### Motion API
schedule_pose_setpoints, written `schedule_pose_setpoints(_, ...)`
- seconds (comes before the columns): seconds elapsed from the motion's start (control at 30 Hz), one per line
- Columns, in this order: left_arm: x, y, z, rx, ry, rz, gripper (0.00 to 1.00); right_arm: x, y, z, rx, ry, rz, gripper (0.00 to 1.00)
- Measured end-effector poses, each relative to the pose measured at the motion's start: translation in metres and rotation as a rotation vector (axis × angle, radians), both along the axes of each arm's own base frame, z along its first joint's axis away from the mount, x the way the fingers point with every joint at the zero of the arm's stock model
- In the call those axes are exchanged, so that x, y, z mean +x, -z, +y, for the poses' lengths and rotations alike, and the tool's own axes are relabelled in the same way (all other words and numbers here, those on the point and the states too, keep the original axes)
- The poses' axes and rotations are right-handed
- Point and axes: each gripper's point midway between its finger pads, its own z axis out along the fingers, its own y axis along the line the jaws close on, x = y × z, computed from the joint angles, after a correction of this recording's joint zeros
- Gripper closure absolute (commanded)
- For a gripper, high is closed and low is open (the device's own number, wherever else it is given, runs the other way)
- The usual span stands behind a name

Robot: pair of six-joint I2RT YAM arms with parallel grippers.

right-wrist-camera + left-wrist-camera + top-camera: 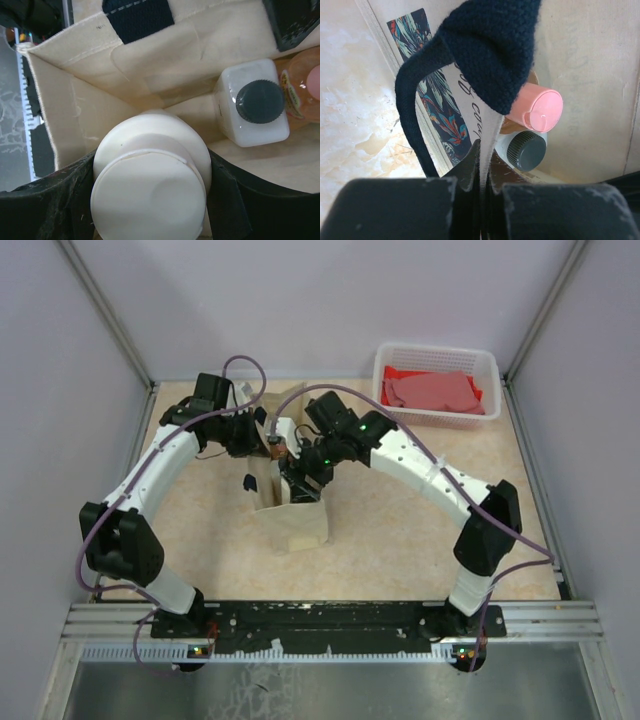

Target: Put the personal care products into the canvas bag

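Observation:
My right gripper keeps hold of the cream round bottle (150,185) for now, since it is high above the bag's bottom and would drop if I opened now. I should lower it about 8 cm further into the bag first, then let go.
The beige canvas bag (295,515) stands at the table's middle. My left gripper (484,172) is shut on the bag's rim (490,130), with a navy strap handle (490,45) draped above it. My right gripper (150,190) is inside the bag (165,60), shut on the cream round bottle (150,185). The white square bottle with dark cap (255,102) and the orange bottle (300,85) with pink cap (537,107) stand inside the bag. The dark cap (526,149) also shows in the left wrist view. The olive-green bottle is out of view.
A white mesh basket (437,358) holding a red cloth (432,392) stands at the back right. Grey walls enclose the table on three sides. Both arms meet over the bag (300,455).

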Motion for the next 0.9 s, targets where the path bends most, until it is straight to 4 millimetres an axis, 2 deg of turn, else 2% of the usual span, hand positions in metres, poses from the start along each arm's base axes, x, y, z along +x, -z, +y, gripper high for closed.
schedule_pose_setpoints(0.13,-0.001,0.0,0.0,0.002,0.001,0.002,0.98,-0.001,0.021,-0.001,-0.045,0.013,-0.012,1.0)
schedule_pose_setpoints(0.33,0.001,-0.003,0.0,0.0,0.001,-0.007,0.98,0.006,0.063,-0.007,-0.121,0.063,-0.05,1.0)
schedule_pose_setpoints(0.5,0.002,-0.005,0.0,-0.002,0.001,-0.011,0.98,0.009,0.086,-0.009,-0.15,0.093,-0.079,1.0)
schedule_pose_setpoints(0.9,0.002,-0.005,0.0,-0.001,0.001,-0.011,0.98,0.009,0.092,-0.006,-0.172,0.107,-0.117,0.42)
